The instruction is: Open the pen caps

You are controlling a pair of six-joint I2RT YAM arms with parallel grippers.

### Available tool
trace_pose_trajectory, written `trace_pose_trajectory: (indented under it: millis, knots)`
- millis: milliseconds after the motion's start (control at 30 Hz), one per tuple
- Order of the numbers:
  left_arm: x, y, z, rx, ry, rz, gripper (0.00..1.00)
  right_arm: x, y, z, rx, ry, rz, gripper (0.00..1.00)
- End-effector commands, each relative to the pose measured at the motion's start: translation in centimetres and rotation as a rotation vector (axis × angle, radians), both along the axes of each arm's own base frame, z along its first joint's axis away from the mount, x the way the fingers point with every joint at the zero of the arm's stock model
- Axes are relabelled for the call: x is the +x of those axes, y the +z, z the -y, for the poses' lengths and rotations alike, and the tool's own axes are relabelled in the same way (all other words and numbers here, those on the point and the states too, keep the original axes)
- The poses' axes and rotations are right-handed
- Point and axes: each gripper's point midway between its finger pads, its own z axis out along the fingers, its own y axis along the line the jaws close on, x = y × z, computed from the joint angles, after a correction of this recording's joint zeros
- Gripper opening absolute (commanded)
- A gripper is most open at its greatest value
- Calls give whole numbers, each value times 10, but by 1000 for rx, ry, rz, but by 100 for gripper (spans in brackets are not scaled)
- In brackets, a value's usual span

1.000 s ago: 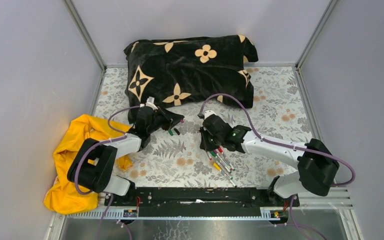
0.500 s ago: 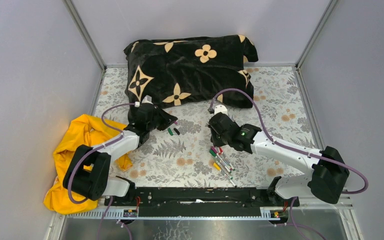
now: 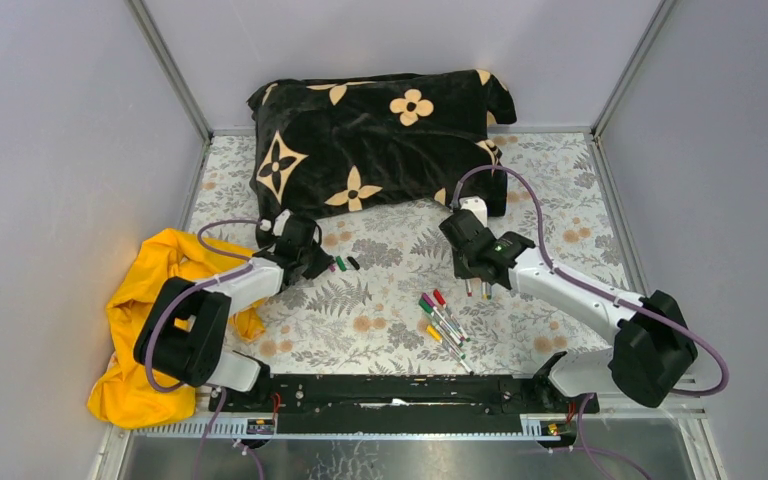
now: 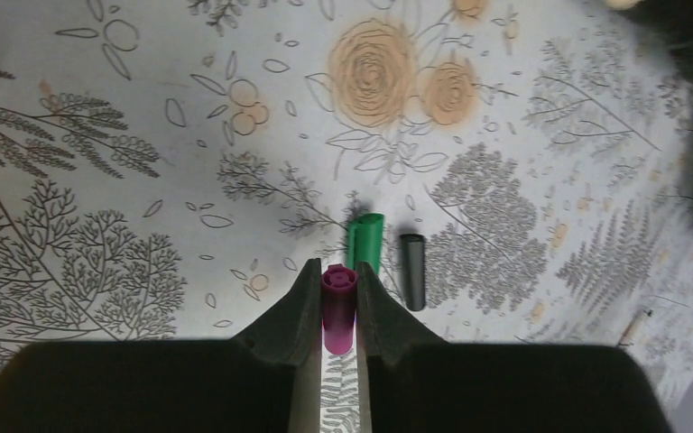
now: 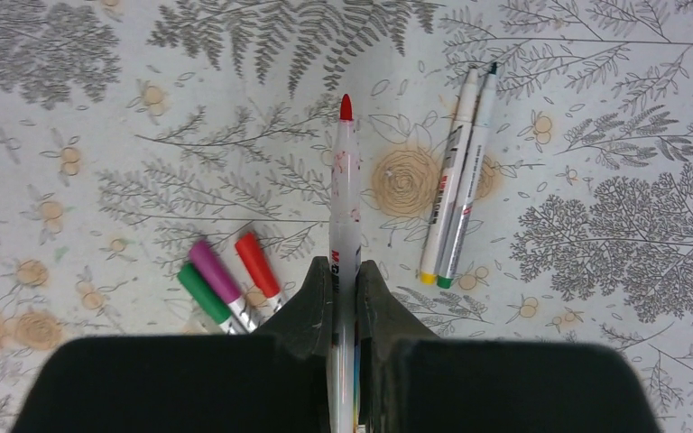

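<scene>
The whitish pen is short of the two uncapped pens and would drop onto empty table, so it is too early to open my right gripper. The gripper should lower the pen about 8 cm and move it about 4 cm to the right, toward them, first.
My left gripper (image 4: 338, 271) is shut on a magenta pen cap (image 4: 338, 311), held just above the table. A green cap (image 4: 366, 242) and a black cap (image 4: 412, 271) lie loose just beyond it, and both show in the top view, green (image 3: 341, 264) and black (image 3: 354, 263). My right gripper (image 5: 345, 266) is shut on an uncapped whitish pen with a red tip (image 5: 346, 171). Two uncapped pens (image 5: 456, 207) lie to its right. Capped pens with green (image 5: 200, 290), magenta (image 5: 217, 271) and red (image 5: 257, 263) caps lie to its left.
A black pillow with tan flowers (image 3: 380, 140) lies across the back of the table. A yellow cloth (image 3: 150, 300) is heaped at the left beside my left arm. The group of pens (image 3: 442, 318) lies at the middle front. Grey walls close in three sides.
The grippers have drawn apart. My right gripper moved right and back with the pen, away from the pen group. My left gripper drew back to the left with the magenta cap.
</scene>
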Motion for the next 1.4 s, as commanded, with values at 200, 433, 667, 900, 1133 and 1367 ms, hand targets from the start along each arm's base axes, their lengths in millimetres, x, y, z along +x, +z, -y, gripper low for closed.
trace_pose_trajectory:
  millis: [200,433,667,900,1133,1367]
  knots:
    - [-3,-22,-15,78,36,-40,17,14,-23,18,-108,-52,-36,0]
    - [-1,-21,-16,79,44,-39,26,20,-40,28,-164,-93,-72,0]
    - [-1,-18,-18,80,55,-30,32,24,-55,34,-199,-111,-102,2]
    - [-4,-15,-21,81,73,-23,36,29,-61,41,-211,-140,-113,4]
    - [-6,-9,-22,74,79,-9,36,33,-67,41,-205,-143,-125,7]
    - [-6,-2,-22,65,81,10,36,36,-71,42,-200,-148,-137,11]
